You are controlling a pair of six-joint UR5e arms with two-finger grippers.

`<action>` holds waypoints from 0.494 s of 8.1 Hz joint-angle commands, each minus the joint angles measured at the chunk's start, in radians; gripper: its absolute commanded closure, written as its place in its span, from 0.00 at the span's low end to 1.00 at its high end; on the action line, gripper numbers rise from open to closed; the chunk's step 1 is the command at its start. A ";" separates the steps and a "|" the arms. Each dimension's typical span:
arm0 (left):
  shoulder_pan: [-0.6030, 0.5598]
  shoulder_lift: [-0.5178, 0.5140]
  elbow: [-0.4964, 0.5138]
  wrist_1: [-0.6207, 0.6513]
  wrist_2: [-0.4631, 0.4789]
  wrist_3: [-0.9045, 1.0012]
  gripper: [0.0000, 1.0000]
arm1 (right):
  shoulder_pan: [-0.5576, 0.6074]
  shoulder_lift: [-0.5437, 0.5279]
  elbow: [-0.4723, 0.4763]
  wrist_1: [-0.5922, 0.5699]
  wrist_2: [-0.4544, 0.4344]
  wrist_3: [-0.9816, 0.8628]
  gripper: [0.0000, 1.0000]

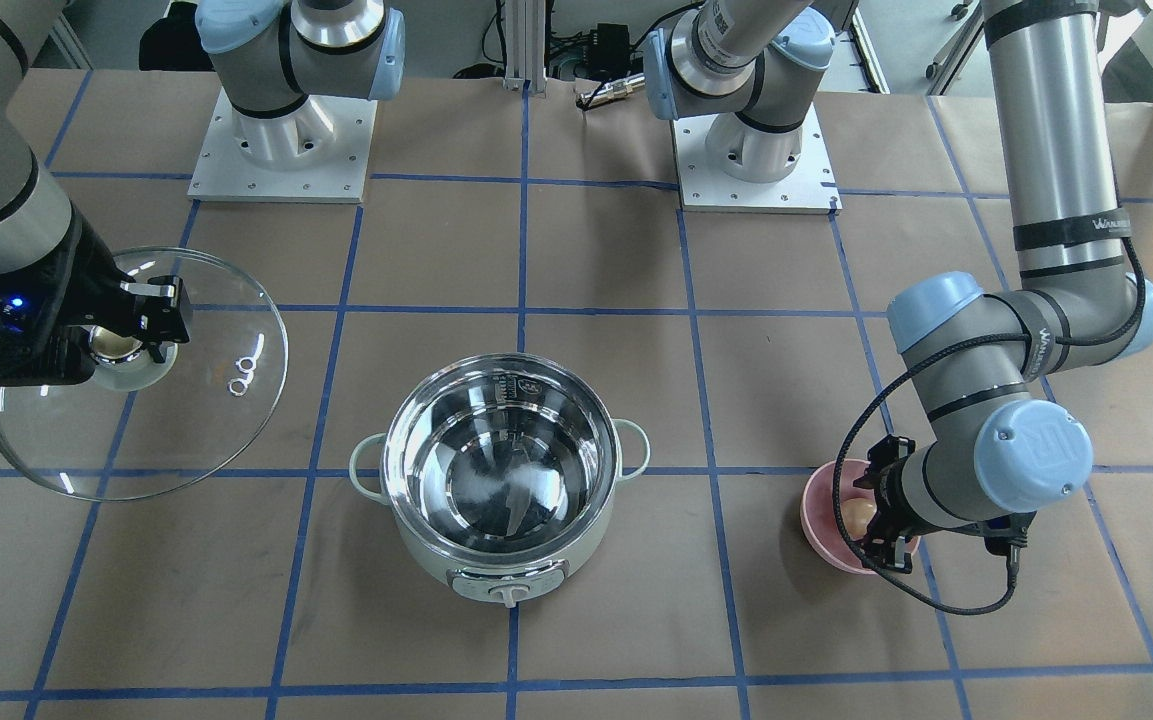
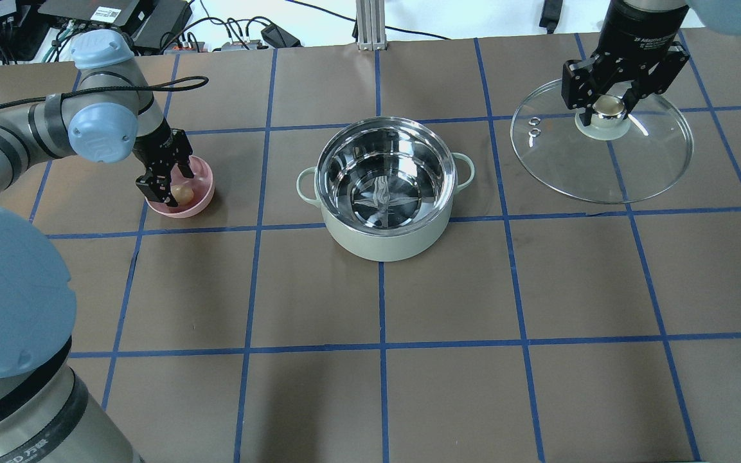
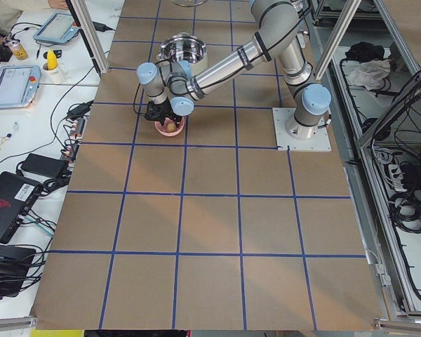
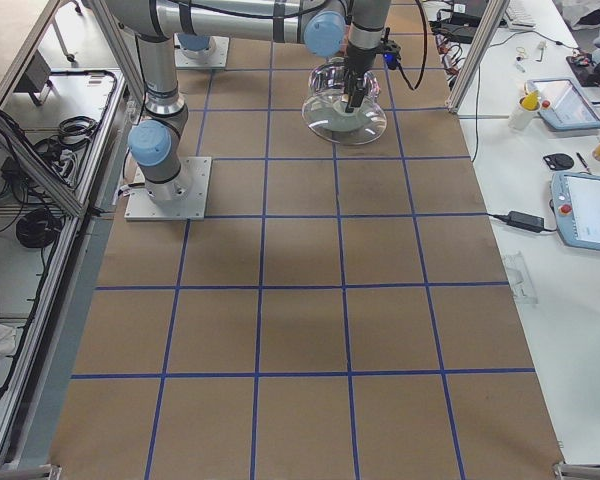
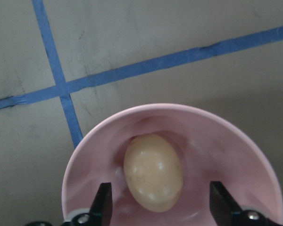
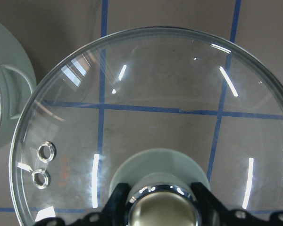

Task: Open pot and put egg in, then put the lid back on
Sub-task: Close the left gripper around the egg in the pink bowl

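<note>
The left gripper should next grab the egg by its sides, where there are gaps for the fingers, because the pink bowl's side [image 1: 821, 516] curves close around the egg.
The mint-green pot [image 2: 383, 241] stands open at the table's middle, its steel inside empty; it also shows in the front view [image 1: 436, 560]. The tan egg [image 5: 153, 172] lies in a small pink bowl [image 5: 226, 155] on the robot's left [image 2: 200, 196]. My left gripper [image 2: 171, 186] is down in the bowl, open, a finger on each side of the egg with gaps showing. My right gripper [image 2: 608, 106] is shut on the cream knob of the glass lid [image 2: 640, 161] and holds it above the table, off to the pot's right [image 1: 196, 420].
Both arm bases stand on white plates [image 1: 281, 150] behind the pot. The table is brown paper with a blue tape grid [image 2: 380, 347]. In the right wrist view the pot's handle [image 6: 12, 89] shows at the left, beside the lid's rim.
</note>
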 commanded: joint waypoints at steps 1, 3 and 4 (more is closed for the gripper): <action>0.000 -0.007 0.000 -0.001 0.001 0.006 0.20 | -0.002 0.003 0.001 0.036 0.020 0.003 1.00; 0.000 -0.004 -0.006 0.002 -0.001 0.012 0.29 | -0.002 0.003 0.001 0.038 0.020 0.036 1.00; 0.000 -0.007 -0.008 0.002 0.001 0.015 0.41 | -0.001 0.003 0.001 0.038 0.020 0.038 1.00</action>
